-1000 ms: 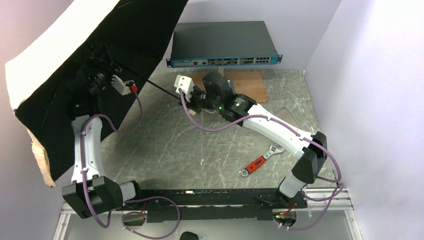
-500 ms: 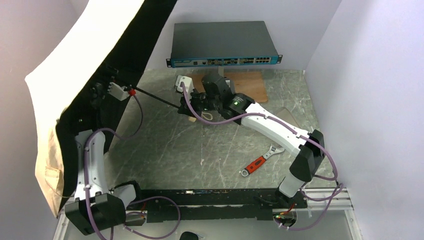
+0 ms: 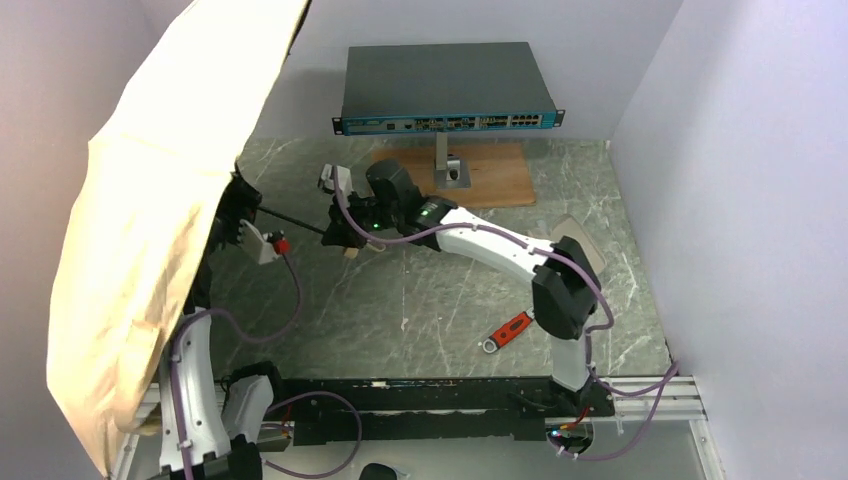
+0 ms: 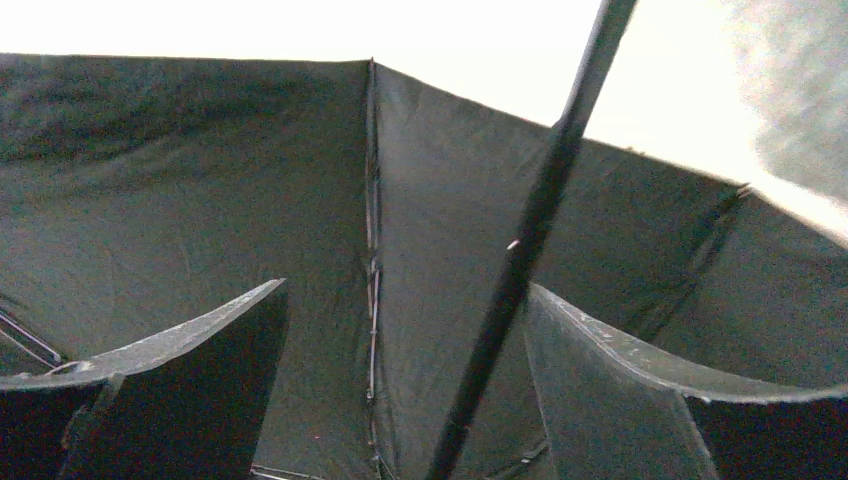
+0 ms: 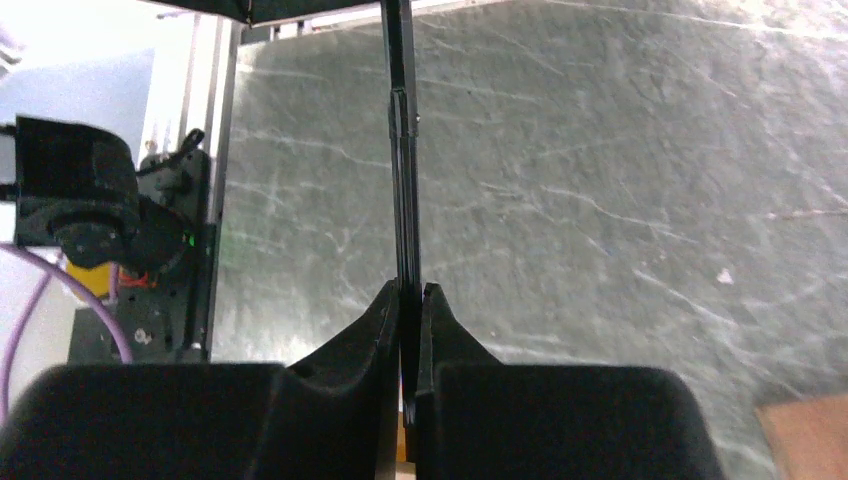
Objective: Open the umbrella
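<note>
My right gripper should keep holding the umbrella for now and move about 8 cm outward and about 4 cm to the left before letting go, since if I opened it now, the umbrella would end slumped on my left arm, under its canopy (image 3: 150, 230).
The umbrella stands open at the left, and its peach-beige canopy (image 3: 150, 230) hangs over the upper part of my left arm. Its black shaft (image 3: 295, 222) runs right from under the canopy to my right gripper (image 3: 338, 236). In the right wrist view that gripper (image 5: 410, 290) is shut on the shaft (image 5: 403, 150). The cream handle (image 3: 350, 252) pokes out below it. My left gripper (image 4: 405, 288) sits inside the canopy, facing the black lining (image 4: 200, 180). It is open; the shaft (image 4: 530, 230) passes between the fingers, close to the right finger (image 4: 600, 380).
A network switch (image 3: 445, 85) stands at the back, with a wooden board (image 3: 500, 175) and a small metal stand (image 3: 448, 170) in front of it. A red-handled wrench (image 3: 508, 330) lies near the right arm's base. Walls close in on the left and right.
The canopy has swung round from showing its black inside to its peach outside, and now covers the left arm. The left gripper has opened off the shaft. The right arm moved left with the shaft.
</note>
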### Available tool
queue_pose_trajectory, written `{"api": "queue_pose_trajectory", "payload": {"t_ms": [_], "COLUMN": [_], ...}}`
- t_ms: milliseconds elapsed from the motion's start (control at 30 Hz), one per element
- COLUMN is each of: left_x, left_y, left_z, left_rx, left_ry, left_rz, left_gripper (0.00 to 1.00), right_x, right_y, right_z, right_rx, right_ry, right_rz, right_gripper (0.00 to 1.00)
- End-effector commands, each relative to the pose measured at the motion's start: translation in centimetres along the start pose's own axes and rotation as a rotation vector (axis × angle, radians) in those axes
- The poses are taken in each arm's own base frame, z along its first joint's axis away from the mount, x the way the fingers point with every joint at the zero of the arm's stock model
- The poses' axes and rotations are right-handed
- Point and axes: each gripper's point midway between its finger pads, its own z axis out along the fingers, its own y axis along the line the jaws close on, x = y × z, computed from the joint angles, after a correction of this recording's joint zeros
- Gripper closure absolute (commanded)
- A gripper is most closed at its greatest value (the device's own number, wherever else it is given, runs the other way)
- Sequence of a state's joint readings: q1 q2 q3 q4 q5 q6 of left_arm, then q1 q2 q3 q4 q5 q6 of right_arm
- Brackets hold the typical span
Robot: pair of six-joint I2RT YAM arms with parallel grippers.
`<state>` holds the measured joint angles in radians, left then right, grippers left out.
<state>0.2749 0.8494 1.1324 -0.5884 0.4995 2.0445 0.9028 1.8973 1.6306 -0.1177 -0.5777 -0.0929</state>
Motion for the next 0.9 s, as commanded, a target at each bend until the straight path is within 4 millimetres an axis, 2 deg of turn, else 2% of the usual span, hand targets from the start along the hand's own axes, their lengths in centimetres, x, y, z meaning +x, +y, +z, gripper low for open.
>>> {"api": "queue_pose_trajectory", "payload": {"t_ms": [0,167,267,433,533,667,867], "left_x": [-6.7,-12.1,-15.8,-19.8,-21.5,-23.0,-23.7], "left_y": [-1.6,-5.2,-9.1,-14.9,-17.3,-18.9,-19.8], "left_z": [-2.2,-4.6,-6.7,-8.7,-9.3,-9.7,-10.2], "left_rx": [0.061,0.235,0.377,0.490,0.517,0.575,0.616], "left_ry": [-0.267,-0.454,-0.563,-0.623,-0.643,-0.662,-0.647], "left_rz": [-0.171,-0.375,-0.419,-0.419,-0.440,-0.567,-0.652], "left_gripper": [0.11,0.12,0.12,0.12,0.11,0.12,0.13], "right_x": [-7.1,-6.9,-6.3,-5.9,-5.6,-5.5,-6.8], "right_y": [-2.1,-3.4,-3.9,-4.5,-5.2,-6.7,-7.4], "right_z": [1.6,3.8,5.4,6.5,6.7,6.7,3.5], "right_rx": [0.068,0.092,0.101,0.117,0.147,0.217,0.341], "right_ry": [-0.246,-0.301,-0.308,-0.315,-0.315,-0.369,-0.484], "right_rz": [0.037,0.156,0.172,0.151,0.147,0.230,0.398], "right_gripper": [1.00,1.00,1.00,1.00,1.00,1.00,1.00]}}
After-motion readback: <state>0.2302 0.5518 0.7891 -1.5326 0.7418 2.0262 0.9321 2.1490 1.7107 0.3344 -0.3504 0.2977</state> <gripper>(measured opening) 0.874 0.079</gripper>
